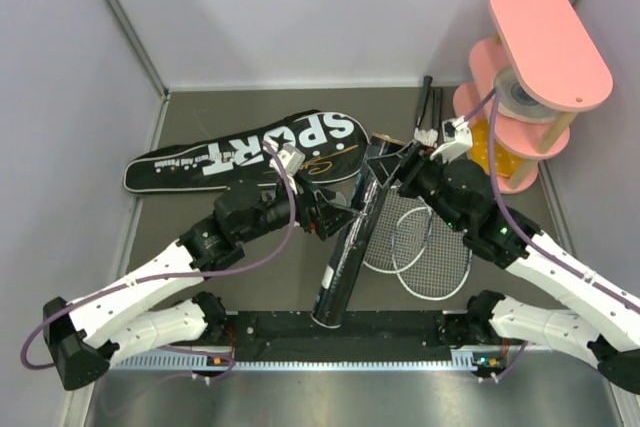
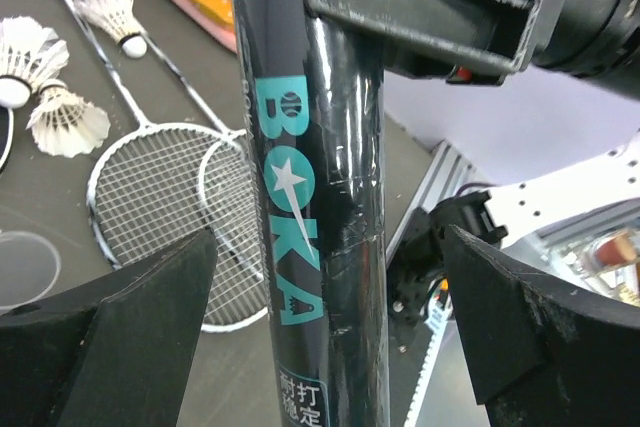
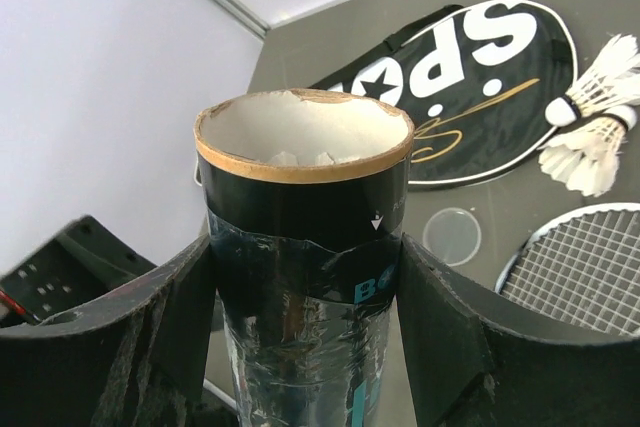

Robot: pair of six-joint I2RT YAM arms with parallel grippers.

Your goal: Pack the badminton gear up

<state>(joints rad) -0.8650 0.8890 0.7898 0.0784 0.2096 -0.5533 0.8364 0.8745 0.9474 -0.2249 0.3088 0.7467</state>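
My left gripper should grab the shuttle tube around its middle next. This keeps the tube's open rim free, so I can pack shuttlecocks inside.
The long black shuttle tube is tilted, its lower end near the arm bases. My right gripper is shut on its upper end, and the right wrist view shows the fingers pressed on both sides below the open cardboard rim. My left gripper is open around the middle of the tube, with a gap on each side. Three white shuttlecocks lie on the table beside two silver-framed rackets. The black "SPORT" bag lies flat behind the left arm.
A pink tiered stand stands at the back right, close to the racket handles. A clear round lid lies on the table between the bag and the racket heads. Grey walls enclose the back and sides.
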